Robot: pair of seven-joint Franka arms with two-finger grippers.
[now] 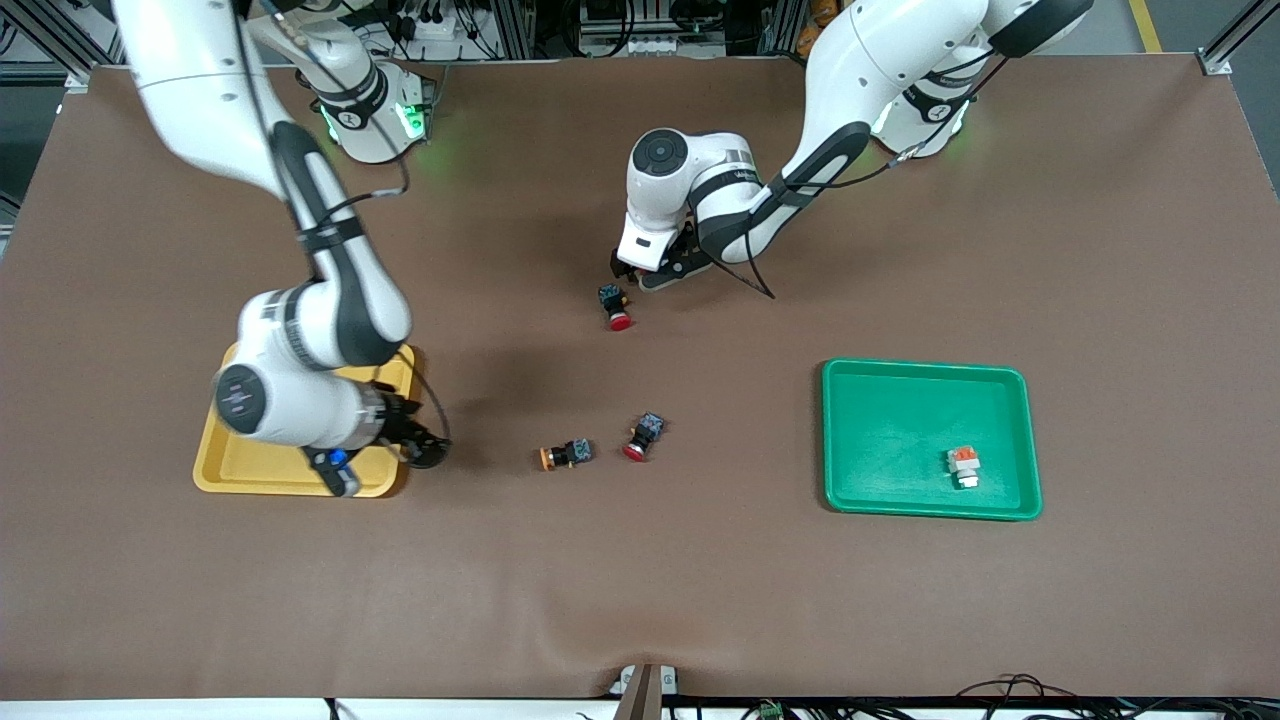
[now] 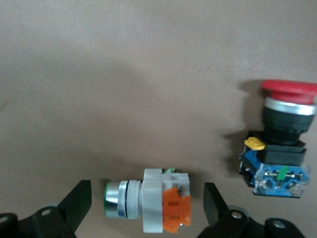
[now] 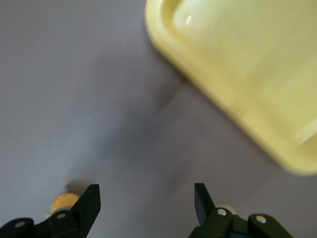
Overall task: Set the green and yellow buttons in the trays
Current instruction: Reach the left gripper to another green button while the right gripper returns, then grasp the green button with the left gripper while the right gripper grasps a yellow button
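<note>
The light grey button is ready to be gripped: my left gripper should close on it now, as its fingers are beside both ends of the button in the left wrist view.
My left gripper (image 1: 640, 274) is open and low over the table. A light grey button with an orange block (image 2: 158, 206) lies on its side between the fingers in the left wrist view, untouched; in the front view the hand hides it. A second grey button (image 1: 963, 466) lies in the green tray (image 1: 870, 400). A dark button with a yellow-orange cap (image 1: 565, 455) lies on the table; its cap (image 3: 63, 201) shows beside my right gripper's finger. My right gripper (image 1: 425, 447) is open and empty just off the yellow tray (image 1: 230, 470), between the tray and that button. The yellow tray's corner (image 3: 237, 74) shows in the right wrist view.
A red-capped dark button (image 1: 613, 306) lies just nearer the front camera than my left gripper and shows beside it in the left wrist view (image 2: 282, 144). Another red-capped button (image 1: 642, 437) lies beside the yellow-capped one. My right arm covers much of the yellow tray.
</note>
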